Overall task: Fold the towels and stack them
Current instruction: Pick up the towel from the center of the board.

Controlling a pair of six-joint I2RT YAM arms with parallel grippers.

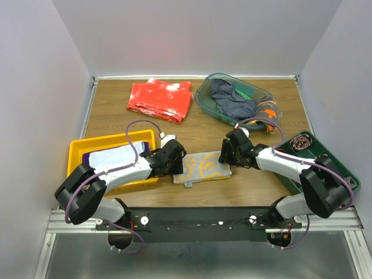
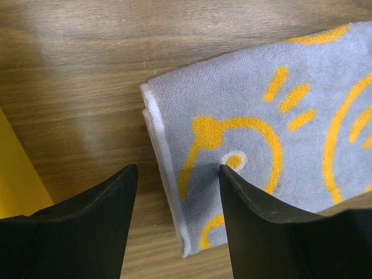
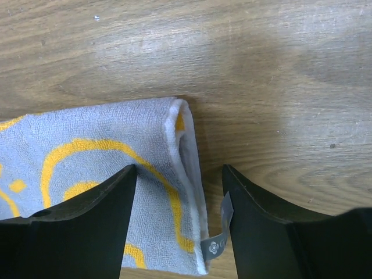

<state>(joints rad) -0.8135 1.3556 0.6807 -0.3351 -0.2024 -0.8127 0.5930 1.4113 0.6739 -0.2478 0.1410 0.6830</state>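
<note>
The towel's grey label bends up against one finger in the right wrist view, so my right gripper should close on the towel's hem.
A folded grey-and-yellow towel (image 1: 203, 167) lies flat on the wooden table between my two arms. My left gripper (image 1: 178, 166) hovers open over its left end; in the left wrist view the towel (image 2: 261, 116) has its white hem between the spread fingers of the gripper (image 2: 177, 168). My right gripper (image 1: 224, 154) stands open over the right end, and in the right wrist view the towel's (image 3: 87, 151) folded edge and small grey label (image 3: 214, 244) sit between the fingers of that gripper (image 3: 179, 167). Neither gripper holds anything. More towels, purple and white (image 1: 110, 157), lie in the yellow tray.
The yellow tray (image 1: 75, 148) is at the left, its edge also in the left wrist view (image 2: 14, 174). A clear green bin (image 1: 203, 96) at the back right holds dark crumpled towels (image 1: 232, 102). A red speckled cloth (image 1: 161, 100) lies at the back. A dark green tray (image 1: 340, 171) stands at the right.
</note>
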